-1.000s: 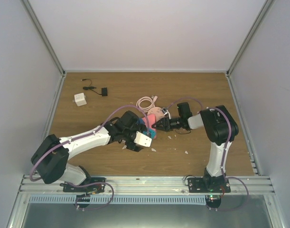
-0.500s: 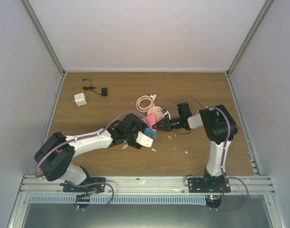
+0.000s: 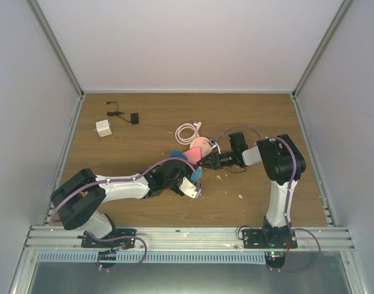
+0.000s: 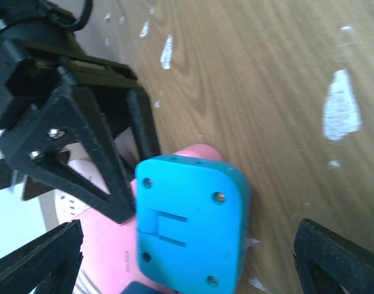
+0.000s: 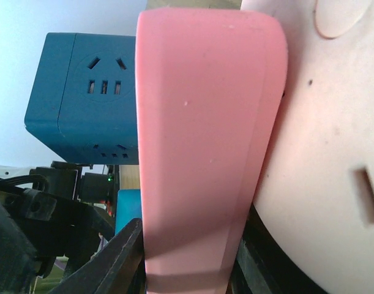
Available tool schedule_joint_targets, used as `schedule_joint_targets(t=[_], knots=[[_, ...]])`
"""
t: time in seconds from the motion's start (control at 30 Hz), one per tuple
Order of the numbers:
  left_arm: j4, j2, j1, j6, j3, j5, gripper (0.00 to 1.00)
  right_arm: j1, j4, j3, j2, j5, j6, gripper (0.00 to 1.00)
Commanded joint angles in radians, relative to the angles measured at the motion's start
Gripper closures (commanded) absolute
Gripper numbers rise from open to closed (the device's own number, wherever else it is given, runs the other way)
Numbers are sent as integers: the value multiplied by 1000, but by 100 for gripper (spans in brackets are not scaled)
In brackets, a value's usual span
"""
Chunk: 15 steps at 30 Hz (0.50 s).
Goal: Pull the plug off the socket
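Note:
The cyan plug block (image 3: 197, 173) (image 4: 187, 226) needs to be pulled off, so my left gripper should next grab its opposite sides and keep its fingers off the pink socket.
The salmon-pink socket (image 3: 188, 157) lies at mid-table. In the right wrist view it stands edge-on (image 5: 199, 153). My right gripper (image 3: 206, 162) is shut on its edge, fingers either side (image 5: 187, 260). A cyan plug block (image 4: 187, 226) sits on the pink socket (image 4: 107, 245), also showing from above (image 3: 196, 173). A dark blue outlet cube (image 5: 82, 98) stands against the socket's face. My left gripper (image 4: 187, 269) is open, its fingertips (image 4: 40, 257) wide apart on either side of the cyan block, not touching it; from above it sits at the plug (image 3: 191, 179).
A pale pink round disc (image 3: 202, 145) lies beside the socket, a coiled pink-white cable (image 3: 188, 131) behind it. A white cube adapter (image 3: 102, 128) and a black cable with a small box (image 3: 122, 114) lie far left. White scraps (image 3: 240, 196) dot the wood.
My left arm has swung its elbow in and slightly toward the back, and its gripper has turned and closed in on the cyan plug. The right gripper has held its grip on the socket.

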Motion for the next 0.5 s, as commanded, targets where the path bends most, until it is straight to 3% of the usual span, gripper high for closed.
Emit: schedule_joint_targets(t=[0.0,0.33,0.47], knots=[[195,38,-10,22,-8,-66,6,-17,-32,4,36,39,-7,65],[291,109,-18,38,-29,-120,6,-18,-34,4,36,35,-9,65],[305,140,-20,29,-4,-152,11,-17,-40,5,37,39,-17,65]])
